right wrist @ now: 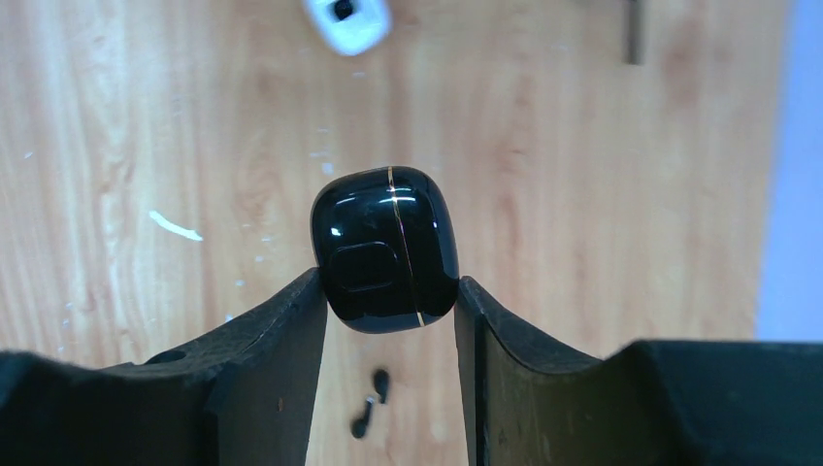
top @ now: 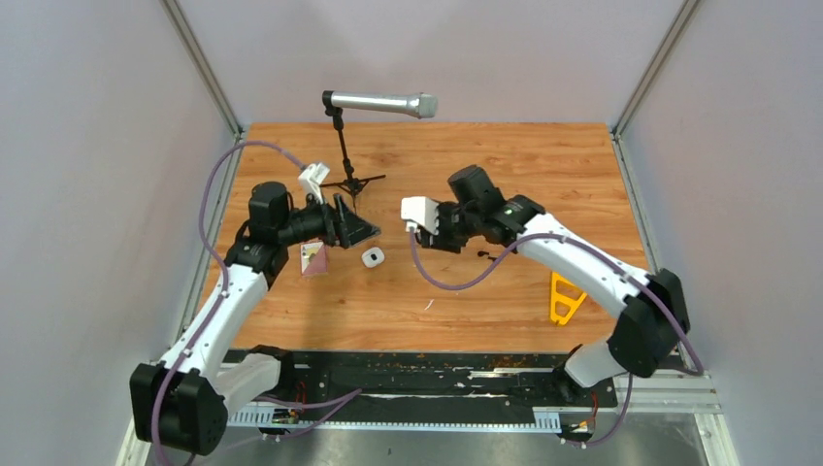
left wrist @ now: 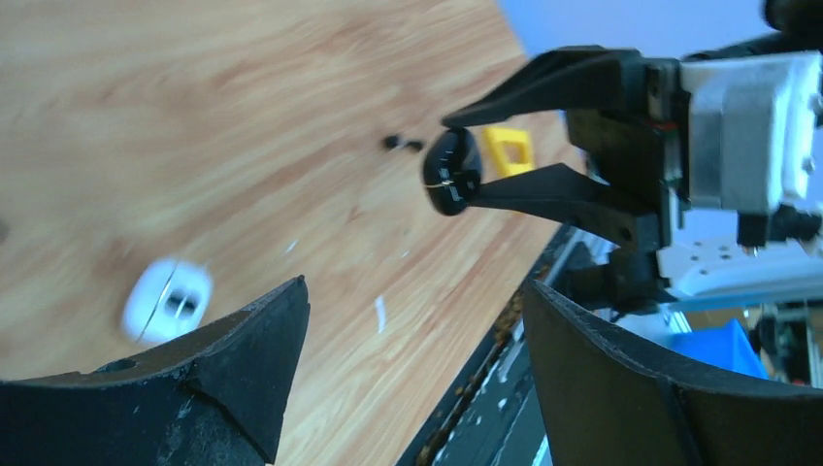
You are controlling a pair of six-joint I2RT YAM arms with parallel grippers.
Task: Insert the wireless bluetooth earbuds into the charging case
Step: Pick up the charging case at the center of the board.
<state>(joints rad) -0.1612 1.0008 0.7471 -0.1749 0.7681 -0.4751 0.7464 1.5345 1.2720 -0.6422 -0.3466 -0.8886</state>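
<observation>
The left gripper grabs the black charging case's base beside the gold seam next, so the lid opens to insert earbuds.
My right gripper [right wrist: 388, 280] is shut on a glossy black charging case [right wrist: 385, 249] with a thin gold seam and holds it closed above the table. The case also shows in the left wrist view [left wrist: 453, 172]. Two tiny black earbuds [right wrist: 372, 400] lie on the wood right below it; they also show in the top view [top: 482, 254] and the left wrist view [left wrist: 401, 143]. A white charging case [top: 372, 257] lies between the arms. My left gripper [left wrist: 417, 301] is open and empty above the table, beside the white case [left wrist: 167, 299]. No white earbuds are in view.
A microphone [top: 380, 102] on a small tripod stand [top: 347, 173] stands at the back centre. A yellow plastic piece [top: 565, 296] lies at the right. A pink-and-white card [top: 312, 259] lies under the left arm. A small white scrap [top: 427, 304] lies near the front.
</observation>
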